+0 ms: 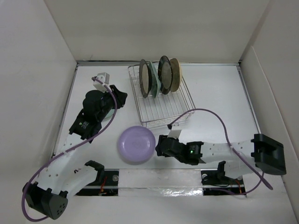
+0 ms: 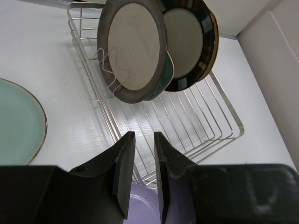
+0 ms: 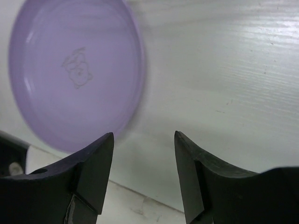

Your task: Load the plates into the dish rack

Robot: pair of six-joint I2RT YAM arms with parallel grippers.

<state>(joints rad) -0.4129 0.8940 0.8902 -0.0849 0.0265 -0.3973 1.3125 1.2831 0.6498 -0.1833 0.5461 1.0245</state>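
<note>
The lavender plate should be grabbed next by its thin rim (image 1: 153,143) with the right gripper. The plate's far edge then stays free to slot into the dish rack (image 1: 169,110).
The silver wire dish rack (image 1: 169,110) holds several upright plates: a dark-rimmed silver one (image 1: 145,78), a mint one (image 1: 156,83), a cream one with a dark patterned rim (image 1: 164,70) and a tan one (image 1: 175,74). The lavender plate (image 1: 136,144) lies flat on the table before the rack. My right gripper (image 1: 159,145) is open and empty just right of the lavender plate (image 3: 74,70). My left gripper (image 1: 122,99) is left of the rack (image 2: 205,126), its jaws a narrow gap apart and empty. A pale green plate (image 2: 18,121) lies left of it.
White walls enclose the table on the left, back and right. A small white block (image 1: 102,77) sits on the left arm near the back left. The right arm's purple cable (image 1: 205,112) loops over the table right of the rack.
</note>
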